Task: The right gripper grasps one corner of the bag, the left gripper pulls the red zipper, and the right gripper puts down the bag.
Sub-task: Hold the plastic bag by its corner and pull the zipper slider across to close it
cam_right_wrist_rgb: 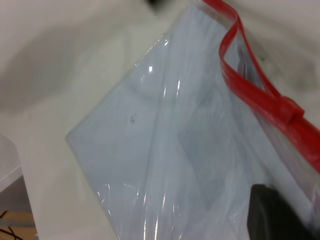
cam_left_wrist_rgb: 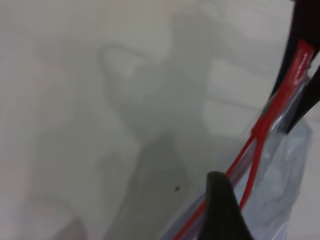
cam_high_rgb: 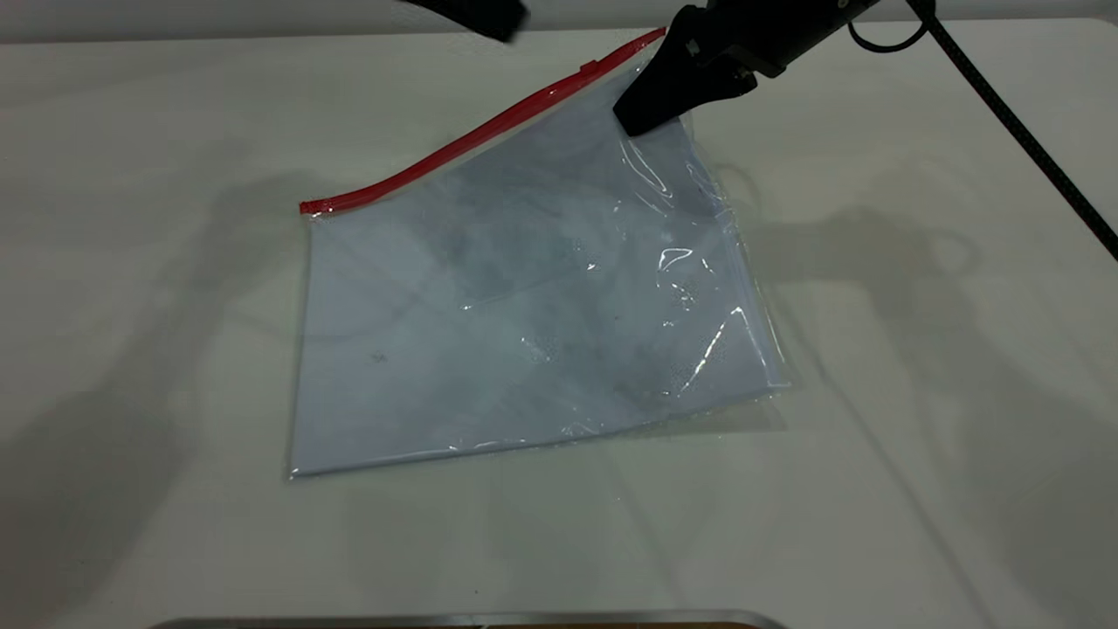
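My left gripper is to grab the red zipper [cam_high_rgb: 454, 144] by its slider tab [cam_high_rgb: 590, 67] next, to pull it shut along its parted strips.
The bag [cam_high_rgb: 524, 306] lies on the white table [cam_high_rgb: 917, 419], its far right corner raised. The right gripper [cam_high_rgb: 636, 120] is shut on that corner, just below the red zipper [cam_high_rgb: 454, 144]. The red slider tab [cam_high_rgb: 590, 67] sits on the strip near the held corner. In the right wrist view the zipper [cam_right_wrist_rgb: 250, 85] gapes open from the far end up to the slider [cam_right_wrist_rgb: 291, 109], and one black finger [cam_right_wrist_rgb: 275, 215] presses on the bag [cam_right_wrist_rgb: 165, 150]. The left gripper [cam_high_rgb: 485, 16] is at the far top edge, apart from the bag. Its one visible finger [cam_left_wrist_rgb: 222, 210] hovers over the parted red strips [cam_left_wrist_rgb: 252, 165].
A black cable [cam_high_rgb: 1013, 122] trails from the right arm across the far right of the table. A metal edge [cam_high_rgb: 472, 620] runs along the near side. The table's edge shows in the right wrist view [cam_right_wrist_rgb: 12, 175].
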